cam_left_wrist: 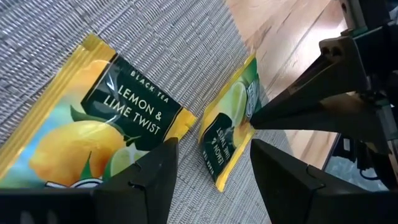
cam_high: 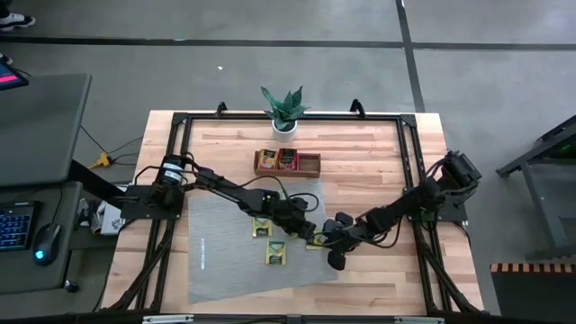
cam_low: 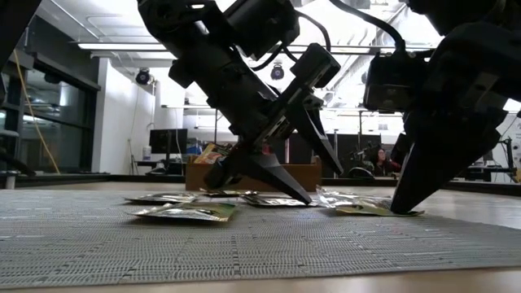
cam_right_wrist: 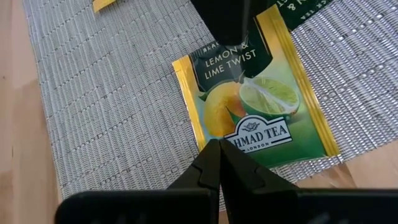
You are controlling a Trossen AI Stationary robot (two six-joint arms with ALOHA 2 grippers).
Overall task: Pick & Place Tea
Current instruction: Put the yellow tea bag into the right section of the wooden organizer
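I need to put this tea sachet into the wooden tray, so next my left gripper should take hold of the sachet by its dark title end (cam_left_wrist: 217, 147).
A yellow-green tea sachet (cam_right_wrist: 261, 106) is tilted up at the grey mat's right edge (cam_high: 315, 239). My right gripper (cam_right_wrist: 219, 152), shut, comes from the table's right (cam_high: 326, 241) with its tips on the sachet. My left gripper (cam_left_wrist: 214, 180) reaches in from the left (cam_high: 309, 230). It is open, and the sachet's other end (cam_left_wrist: 227, 134) lies in the gap just ahead of its fingers. Four more sachets (cam_high: 262, 227) (cam_high: 276, 255) lie flat on the mat, one close beside my left gripper (cam_left_wrist: 93, 124). My left gripper has one finger (cam_right_wrist: 227, 18) standing over the sachet's title end (cam_right_wrist: 233, 53); I cannot tell whether it touches. My right gripper presses its shut fingertips down on the sachet's label-end edge (cam_right_wrist: 219, 144). It slants down from the table's right. The sachet lies tipped on the mat (cam_low: 366, 209), with one edge raised off it.
The wooden tray (cam_high: 310, 163), with sachets in its left compartments, stands at the far middle of the table. A potted plant (cam_high: 284, 110) stands behind it. The grey ribbed mat (cam_high: 225, 261) covers the middle and near left, and bare wood (cam_high: 378, 270) lies to its right.
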